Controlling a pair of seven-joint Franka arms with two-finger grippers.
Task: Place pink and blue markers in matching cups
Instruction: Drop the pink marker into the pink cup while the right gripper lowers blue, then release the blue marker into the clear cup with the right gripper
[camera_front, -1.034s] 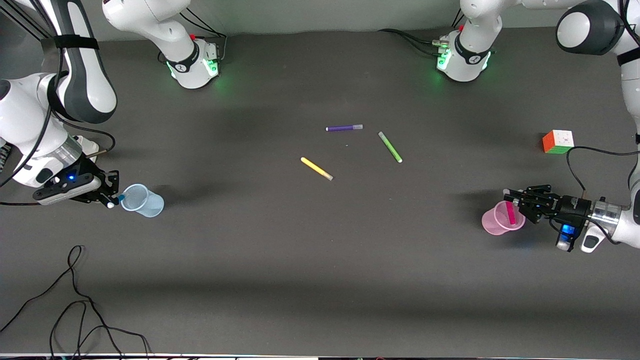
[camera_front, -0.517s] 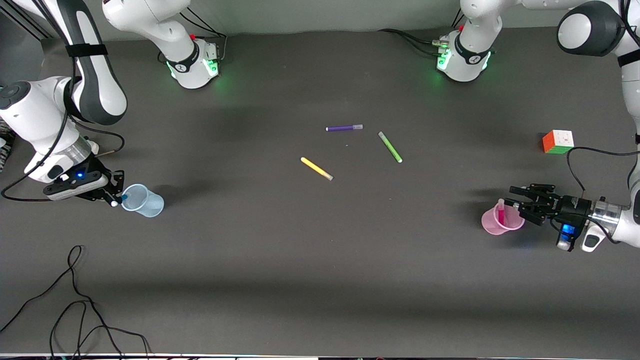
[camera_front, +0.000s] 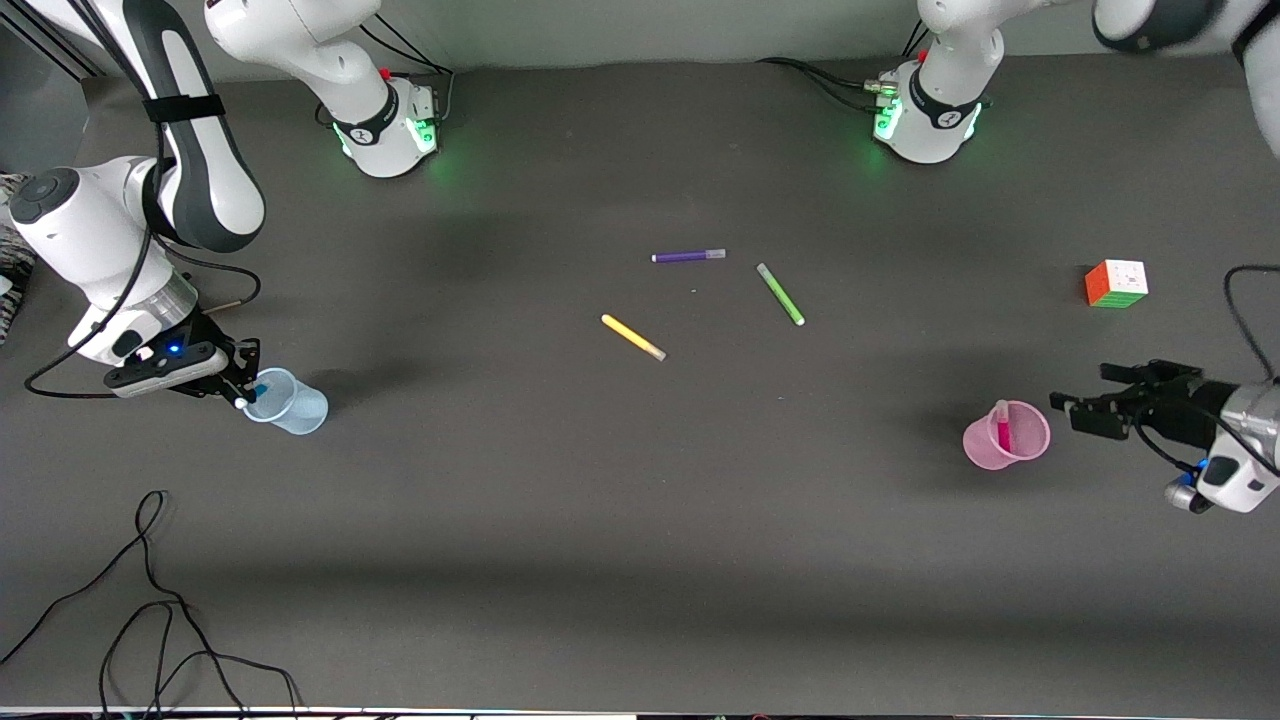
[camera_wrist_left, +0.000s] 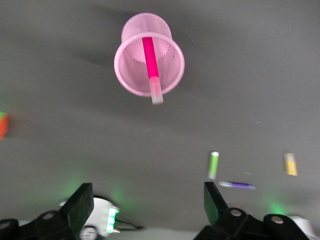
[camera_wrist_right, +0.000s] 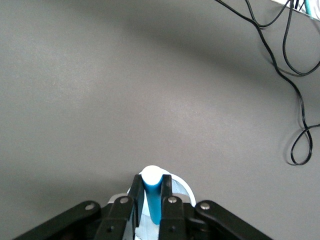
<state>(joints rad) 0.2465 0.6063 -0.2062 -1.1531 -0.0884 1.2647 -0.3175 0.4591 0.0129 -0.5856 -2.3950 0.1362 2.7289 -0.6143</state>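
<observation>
The blue marker (camera_wrist_right: 152, 202) is inside the pale blue cup's rim (camera_wrist_right: 183, 184) and would rest in the cup, so it is time for my right gripper to release now.
The pink marker (camera_front: 1003, 430) stands in the pink cup (camera_front: 985, 452) near the left arm's end; both also show in the left wrist view, the marker (camera_wrist_left: 149, 57) leaning in the cup (camera_wrist_left: 127, 75). My left gripper (camera_front: 1085, 402) is open and empty, beside the pink cup and apart from it. The pale blue cup (camera_front: 300, 410) stands near the right arm's end. My right gripper (camera_front: 247, 390) is shut on the blue marker (camera_wrist_right: 152, 197), holding it over the blue cup's rim (camera_wrist_right: 187, 190).
Purple (camera_front: 688, 256), green (camera_front: 780, 293) and yellow (camera_front: 633, 337) markers lie mid-table. A colour cube (camera_front: 1116, 283) sits near the left arm's end. Black cables (camera_front: 150, 610) trail over the table's near corner at the right arm's end.
My left gripper let go of the pink marker, which now stands in the pink cup, and drew back from the cup. My right gripper moved the blue marker over the blue cup's rim.
</observation>
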